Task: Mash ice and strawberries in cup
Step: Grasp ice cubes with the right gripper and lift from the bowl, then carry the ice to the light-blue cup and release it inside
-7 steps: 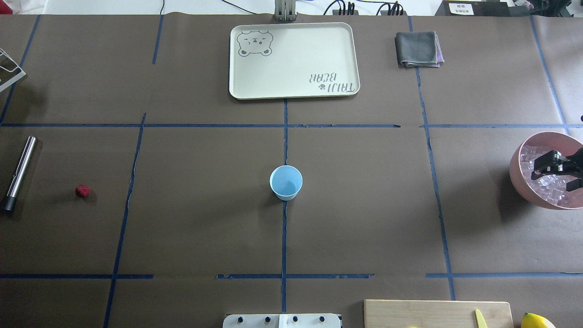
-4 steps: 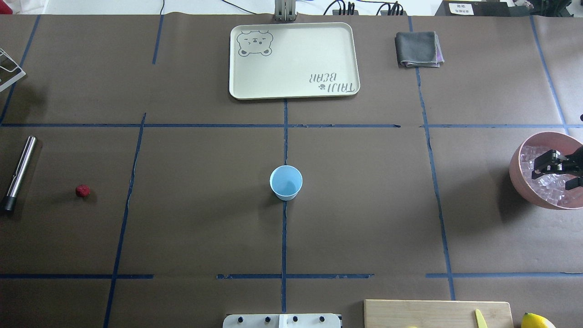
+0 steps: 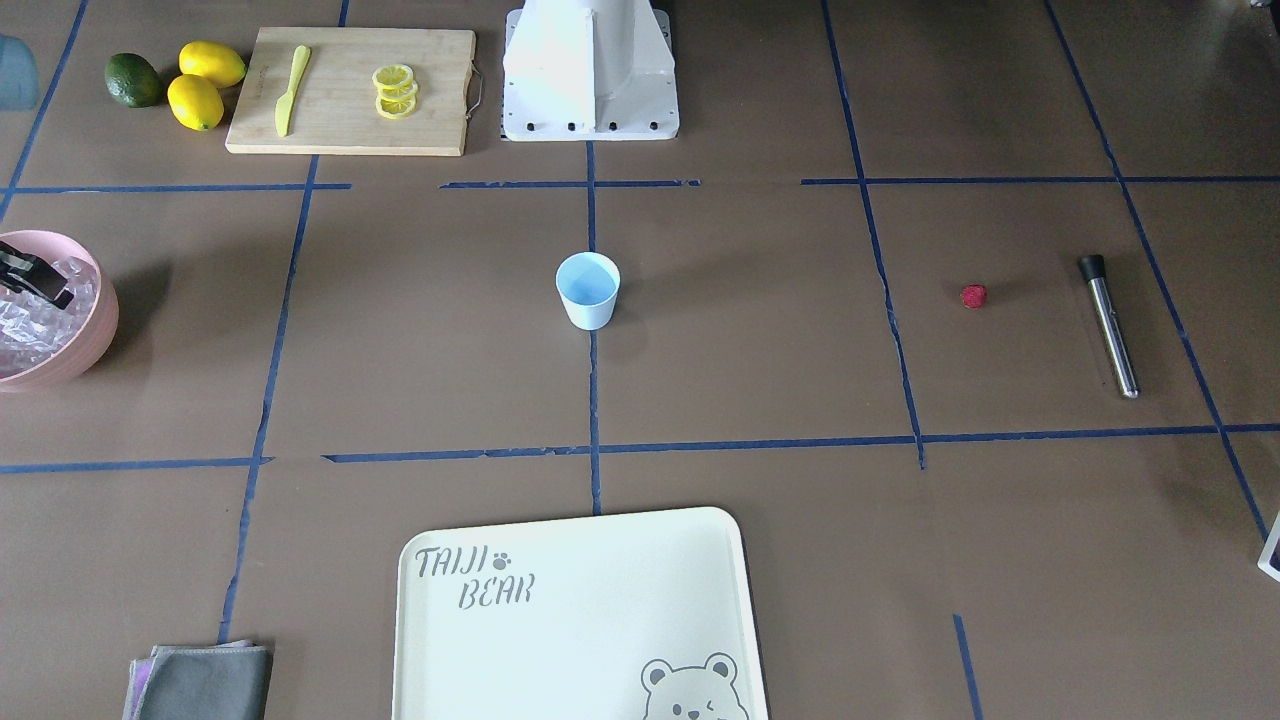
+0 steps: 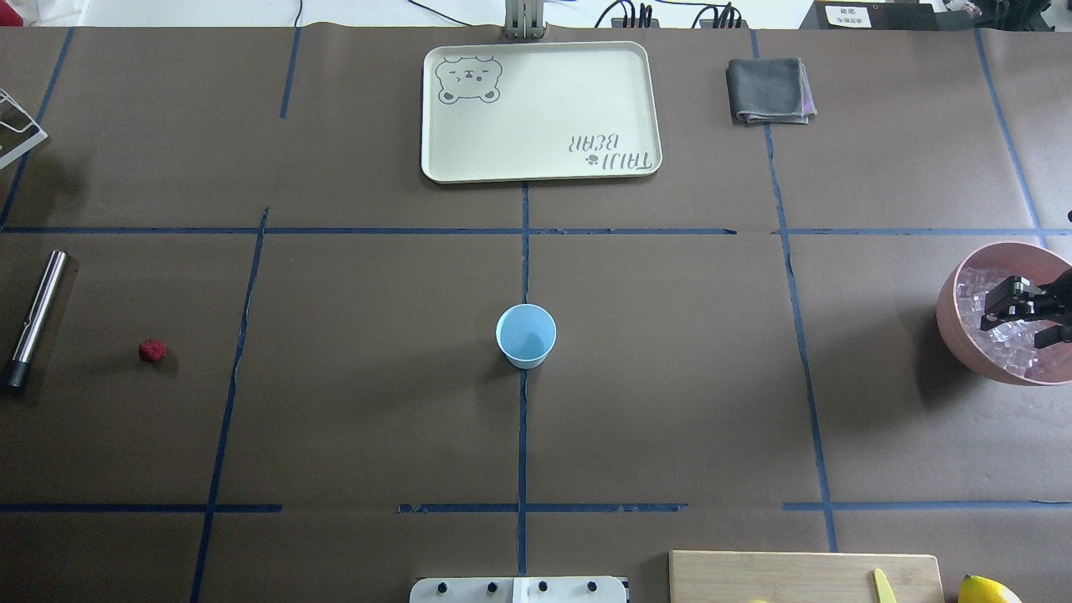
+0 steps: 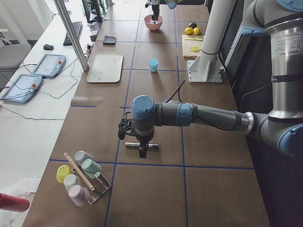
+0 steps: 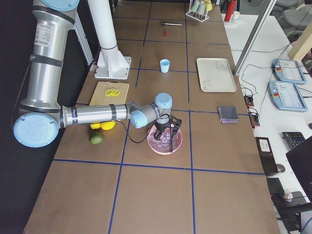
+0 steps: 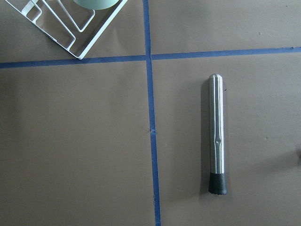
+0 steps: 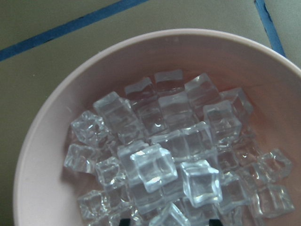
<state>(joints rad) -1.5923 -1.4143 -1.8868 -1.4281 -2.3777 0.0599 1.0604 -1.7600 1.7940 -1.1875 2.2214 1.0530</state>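
I should next pick up one clear ice cube by its opposite sides with my right gripper, so that the cup gets filled for mashing.
The light-blue cup [image 4: 526, 335] stands upright at the table's middle, also in the front view [image 3: 587, 290]; I see nothing in it. The red raspberry [image 4: 152, 351] lies far left on the table. Clear ice cubes [image 8: 164, 155] fill the pink bowl [image 4: 950, 327] at the right edge. My right gripper [image 4: 1015, 327] hangs partly open just above the ice, holding nothing; only its fingertips [image 8: 124, 221] show in the right wrist view. My left gripper [image 5: 142, 150] shows only in the left side view, above a steel muddler [image 7: 217, 136]; I cannot tell if it is open or shut.
A cream tray [image 4: 540, 109] and a folded grey cloth [image 4: 769, 90] lie at the far side. A cutting board [image 3: 350, 90] with lemon slices and a yellow knife, lemons [image 3: 200, 85] and an avocado [image 3: 133, 80] lie near the base. A cup rack [image 5: 83, 177] stands at the left end.
My right gripper has sunk a little toward the ice in the pink bowl and is closing. Cup, raspberry and muddler have not moved.
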